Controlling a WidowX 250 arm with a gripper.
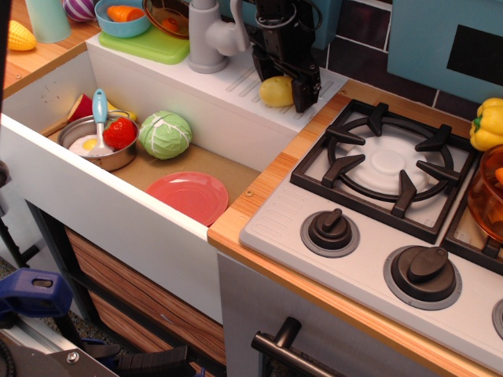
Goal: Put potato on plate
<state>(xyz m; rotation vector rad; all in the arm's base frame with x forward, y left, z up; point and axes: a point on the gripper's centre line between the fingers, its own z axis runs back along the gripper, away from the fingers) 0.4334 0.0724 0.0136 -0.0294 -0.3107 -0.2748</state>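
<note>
The gripper grabs the potato by its smooth rounded sides next, to put the potato (pixel 273 91) on the salmon-red plate (pixel 188 196).
The potato (pixel 273 91), a small smooth yellow-tan oval, lies on the white ridged drainboard (pixel 250 78) right of the faucet. My black gripper (pixel 284 82) has come down over it, open. One finger stands behind the potato on its left, and the other finger (pixel 306 88) stands at its right end, covering part of it. I cannot tell whether the fingers touch it. The salmon-red plate (pixel 188 196) lies flat and empty on the sink floor, near the front right corner.
In the sink are a green cabbage (pixel 164 134) and a steel pot (pixel 100 144) with a fried egg, a strawberry and a blue spoon. A grey faucet (pixel 207 35) stands left of the gripper. The stove burner (pixel 387 162) is to the right, with a yellow pepper (pixel 487 122) beyond it.
</note>
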